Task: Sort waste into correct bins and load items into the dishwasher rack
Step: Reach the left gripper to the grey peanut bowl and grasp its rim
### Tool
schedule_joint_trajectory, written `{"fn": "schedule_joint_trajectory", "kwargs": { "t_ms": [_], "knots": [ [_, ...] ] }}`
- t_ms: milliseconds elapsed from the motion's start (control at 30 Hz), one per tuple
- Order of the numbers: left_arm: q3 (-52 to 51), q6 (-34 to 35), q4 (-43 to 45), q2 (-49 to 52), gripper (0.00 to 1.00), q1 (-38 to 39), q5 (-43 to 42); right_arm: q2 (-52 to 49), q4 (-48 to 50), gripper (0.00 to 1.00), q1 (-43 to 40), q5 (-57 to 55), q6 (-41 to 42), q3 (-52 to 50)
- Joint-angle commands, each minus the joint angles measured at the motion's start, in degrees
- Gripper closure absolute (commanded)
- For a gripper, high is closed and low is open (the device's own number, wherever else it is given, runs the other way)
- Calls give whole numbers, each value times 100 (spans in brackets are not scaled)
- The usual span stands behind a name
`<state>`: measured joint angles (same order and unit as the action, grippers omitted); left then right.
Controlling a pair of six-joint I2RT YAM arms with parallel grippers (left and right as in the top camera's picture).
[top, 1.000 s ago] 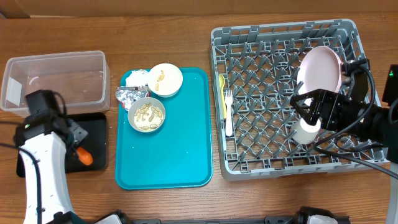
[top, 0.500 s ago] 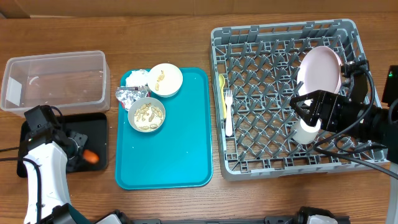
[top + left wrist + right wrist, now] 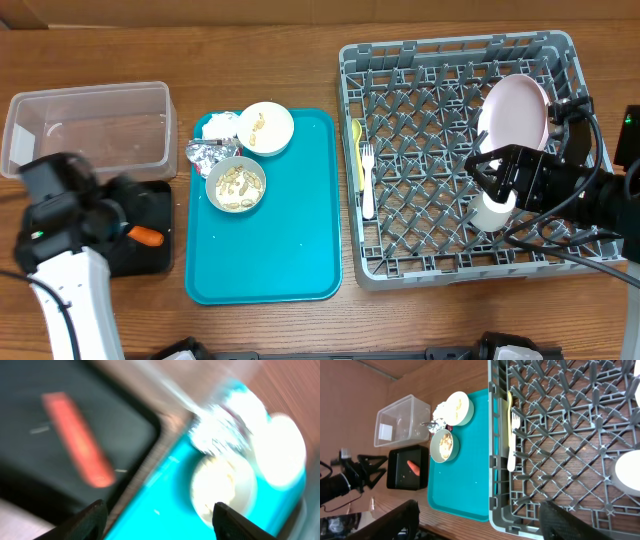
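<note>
The bowl with beige scraps needs its top open, so that it can tip scraps out and load the rack (image 3: 420, 90). My left gripper will grab the bowl by its rack-facing rim (image 3: 264, 186), which leaves the bowl's top open.
The orange carrot piece (image 3: 148, 237) lies in the black tray (image 3: 150, 205), also in the blurred left wrist view (image 3: 75, 440). My left gripper (image 3: 160, 521) is open and empty, above the tray's right edge. On the teal tray sit a bowl with beige scraps (image 3: 236, 184), a second bowl (image 3: 265, 128), the foil wrapper (image 3: 207, 155) and the napkin (image 3: 220, 125). The clear tub (image 3: 85, 125) stands behind. The grey rack (image 3: 420, 90) holds the plate (image 3: 515, 110), cup (image 3: 492, 210), fork (image 3: 367, 180) and spoon (image 3: 356, 150). My right gripper (image 3: 485, 525) is open over the rack.
The teal tray (image 3: 265, 250) lies between the black tray and the rack. My right arm and its cables (image 3: 580, 195) cover the rack's right side. Bare wood table (image 3: 300, 50) runs along the back.
My left arm has swung and its view is blurred by motion. The carrot piece now lies apart from the gripper in the black tray. The right arm has not moved.
</note>
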<state>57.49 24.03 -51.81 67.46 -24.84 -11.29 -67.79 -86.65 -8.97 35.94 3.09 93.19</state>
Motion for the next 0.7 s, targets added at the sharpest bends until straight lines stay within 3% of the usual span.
{"fn": "schedule_joint_trajectory", "kwargs": {
  "t_ms": [0, 200, 333, 433, 500, 667],
  "knots": [
    [96, -1727, 94, 37, 30, 973, -616, 15, 2, 18, 0, 11, 17, 15],
    [96, -2741, 658, 592, 27, 2590, -599, 15, 20, 17, 0, 11, 17, 15],
    [96, -2815, 1200, 1174, 27, 3346, 76, 15, 39, 17, 0, 11, 17, 15],
    [96, -2833, 1628, 1622, 27, 3646, 210, 15, 37, 17, 0, 11, 17, 15],
    [96, -2796, 1858, 1912, 34, 3744, 437, 15, 39, 17, 0, 9, 15, 15],
    [96, -2656, 2109, 2481, 39, 3762, 522, 15, 37, 17, 0, 9, 15, 15]
  ]
}}
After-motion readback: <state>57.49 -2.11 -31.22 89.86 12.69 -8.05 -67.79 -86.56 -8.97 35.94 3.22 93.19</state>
